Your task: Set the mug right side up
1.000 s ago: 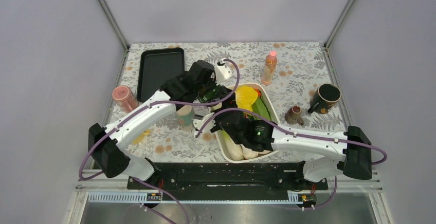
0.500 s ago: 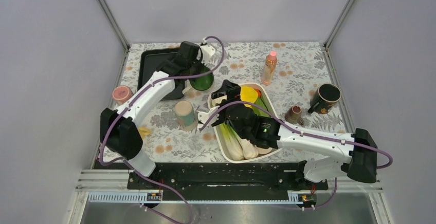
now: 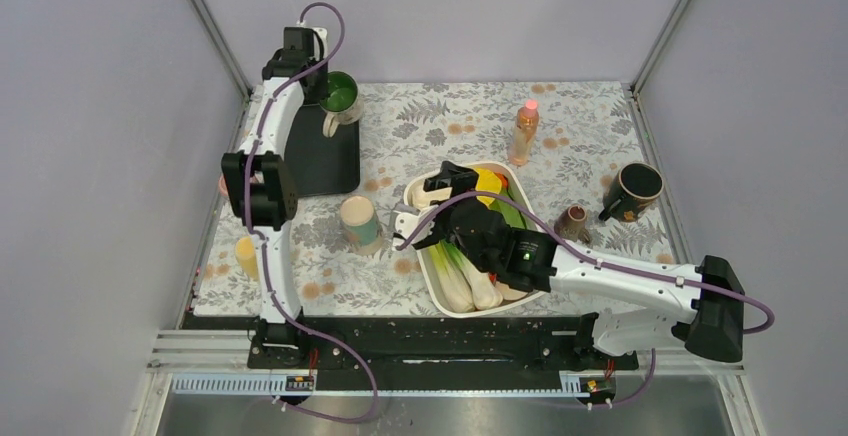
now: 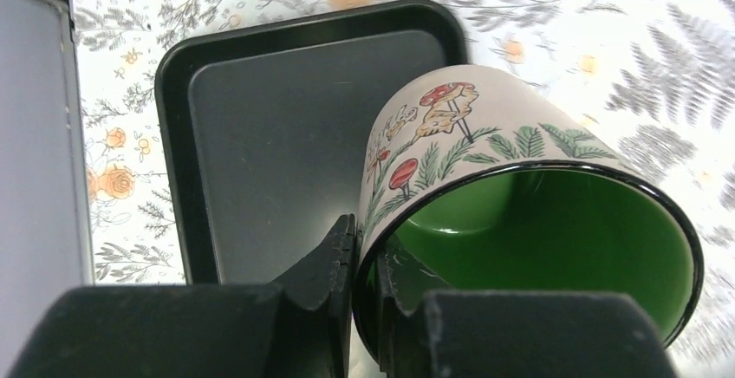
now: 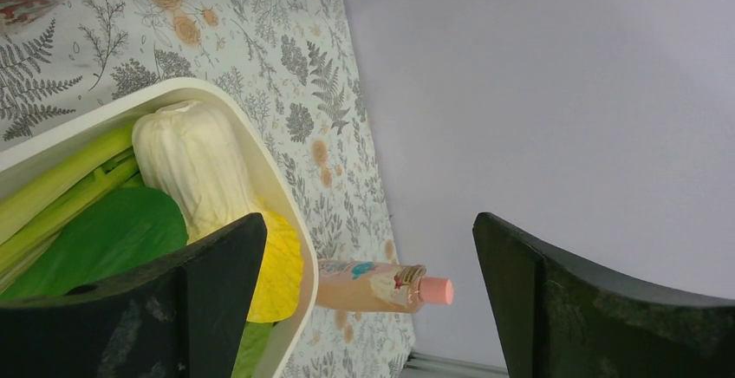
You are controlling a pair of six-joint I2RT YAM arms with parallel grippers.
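My left gripper should lower the mug about 7 cm toward the tray and move it about 2 cm to the left next, and only then release it. The mug [image 3: 341,96] hangs partly past the tray's edge and would fall tilted onto it.
The mug [image 3: 341,96] is cream with mushroom and fern prints and a green inside. My left gripper [image 3: 322,90] is shut on its rim, one finger inside and one outside, and holds it above the far end of the black tray [image 3: 318,161]. From above its green opening faces up and its handle hangs toward the tray. In the left wrist view the mug [image 4: 485,153] fills the right side, with the gripper [image 4: 366,258] pinching its wall. My right gripper [image 3: 441,192] is open and empty over the white bowl [image 3: 428,276].
The bowl holds leeks, cabbage and leaves. A tan and green cup [image 3: 360,222] stands left of it. A pink bottle [image 3: 524,131], a small brown cup [image 3: 572,223] and a dark mug [image 3: 634,190] are at the right. A yellow item [image 3: 245,255] lies near the left edge.
My left arm has swung from the table's middle to the far left corner, carrying the mug, whose opening now faces up. The right gripper has shifted slightly over the bowl.
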